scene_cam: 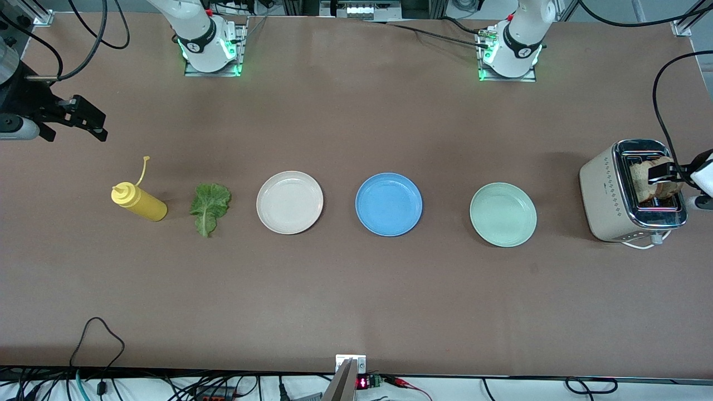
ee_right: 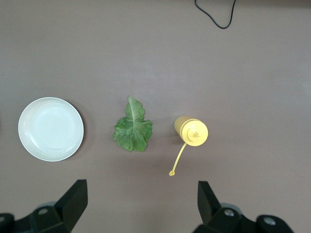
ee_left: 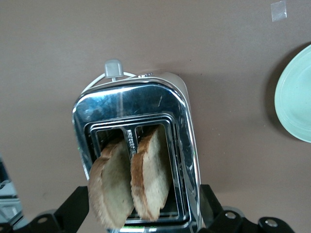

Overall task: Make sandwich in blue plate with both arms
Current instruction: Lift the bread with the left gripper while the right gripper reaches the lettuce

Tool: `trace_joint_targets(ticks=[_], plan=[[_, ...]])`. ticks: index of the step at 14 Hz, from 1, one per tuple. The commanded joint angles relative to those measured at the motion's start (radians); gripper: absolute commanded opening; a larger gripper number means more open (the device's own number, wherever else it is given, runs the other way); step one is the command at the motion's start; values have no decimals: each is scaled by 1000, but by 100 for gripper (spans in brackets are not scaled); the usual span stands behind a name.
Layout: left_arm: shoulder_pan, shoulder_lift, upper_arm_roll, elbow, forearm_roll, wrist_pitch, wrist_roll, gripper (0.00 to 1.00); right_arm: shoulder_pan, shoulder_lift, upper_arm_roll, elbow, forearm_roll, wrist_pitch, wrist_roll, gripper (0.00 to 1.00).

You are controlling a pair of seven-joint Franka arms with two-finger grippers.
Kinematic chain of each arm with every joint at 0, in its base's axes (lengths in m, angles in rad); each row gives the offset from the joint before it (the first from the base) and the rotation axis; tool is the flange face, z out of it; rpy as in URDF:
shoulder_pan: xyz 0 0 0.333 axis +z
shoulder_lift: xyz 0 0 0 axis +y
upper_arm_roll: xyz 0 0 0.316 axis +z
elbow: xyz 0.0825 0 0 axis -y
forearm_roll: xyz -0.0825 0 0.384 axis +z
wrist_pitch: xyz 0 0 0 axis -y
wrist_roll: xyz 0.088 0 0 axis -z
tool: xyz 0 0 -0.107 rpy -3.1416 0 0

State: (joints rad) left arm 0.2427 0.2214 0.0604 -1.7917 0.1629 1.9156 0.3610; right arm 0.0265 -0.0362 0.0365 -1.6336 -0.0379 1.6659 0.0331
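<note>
The left gripper should next take hold of the bread slice by its exposed top crust [scene_cam: 638, 175] to start the sandwich on the blue plate [scene_cam: 389, 204].
The blue plate [scene_cam: 389, 204] lies bare at the table's middle. Two bread slices [scene_cam: 646, 181] stand in the slots of a cream and chrome toaster [scene_cam: 607, 195] at the left arm's end; the left wrist view shows both slices [ee_left: 112, 189] [ee_left: 153, 174]. My left gripper [scene_cam: 665, 174] hangs over the toaster, open, its fingers [ee_left: 75, 208] spread wide on either side of both slices. A green lettuce leaf [scene_cam: 209, 207] [ee_right: 132, 131] lies flat toward the right arm's end. My right gripper [scene_cam: 89, 120] [ee_right: 141, 189] is open and empty, up over the table near the leaf and bottle.
A yellow squeeze bottle [scene_cam: 139, 203] [ee_right: 191, 131] stands beside the lettuce. A cream-white plate [scene_cam: 289, 201] [ee_right: 50, 128] lies between lettuce and blue plate. A mint-green plate [scene_cam: 503, 214] [ee_left: 296, 97] lies between blue plate and toaster [ee_left: 131, 104].
</note>
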Motion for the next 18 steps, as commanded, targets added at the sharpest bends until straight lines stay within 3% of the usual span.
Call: trace_joint_targets(ticks=[1,3,5,9,11,14,16,18], plan=[[27,-25,-14,-75,-31,68,41,99,-7,-1,5,12,-8,-23,-2,100],[32,-22,-14,-89,-31,72,65,88,-3,-1,5,11,-8,-23,4,100],[39,-22,-14,-103,-31,71,72,70,-5,-2,5,9,-7,-37,-2,100],[53,-17,-14,-120,-31,72,88,60,-5,-2,5,9,-7,-38,-4,100],[55,-16,-13,-132,-31,72,90,34,-5,-4,5,9,-7,-38,-4,100],[72,-7,-13,-140,-31,71,95,22,-5,-5,5,9,-5,-38,-5,100],[70,-7,-14,-135,-31,65,93,2,-5,-7,5,9,-3,-38,-4,100],[70,-11,-17,-124,-31,60,95,1,-3,-5,5,8,-3,-38,-4,100]])
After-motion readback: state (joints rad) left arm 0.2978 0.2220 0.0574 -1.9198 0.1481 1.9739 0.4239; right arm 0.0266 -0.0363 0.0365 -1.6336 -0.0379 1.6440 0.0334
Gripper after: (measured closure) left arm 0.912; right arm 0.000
